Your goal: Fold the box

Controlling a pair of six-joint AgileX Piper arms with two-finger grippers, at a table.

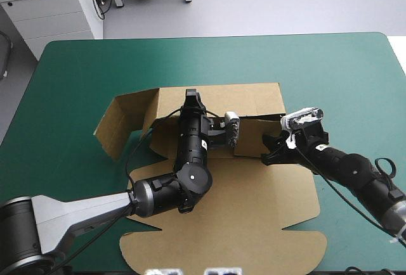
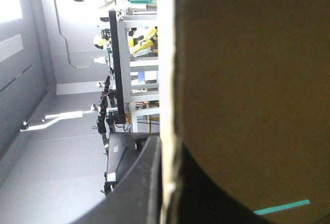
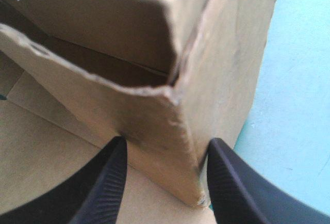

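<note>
I need to fold the box into shape, so I should pick up the brown box by its end [image 3: 219, 97] next with my right gripper.
The brown box [image 1: 254, 205] lies mid-table with its far wall and a left flap [image 1: 120, 123] raised; the near lid panel is flat. My left gripper [image 1: 190, 95] sits on the top edge of the far wall. In the left wrist view the board [image 2: 247, 79] runs between the black fingers [image 2: 136, 182], which are shut on it. My right gripper [image 1: 271, 149] is at the box's right near corner. In the right wrist view its fingers [image 3: 108, 182] are closed on the corner, one on each side of it.
Teal-green cover [image 1: 95, 66] shows on the far side and to the left and right of the box. The flat lid reaches almost to the table's near edge [image 1: 222, 256]. A white cabinet [image 1: 57, 9] stands beyond the far left corner.
</note>
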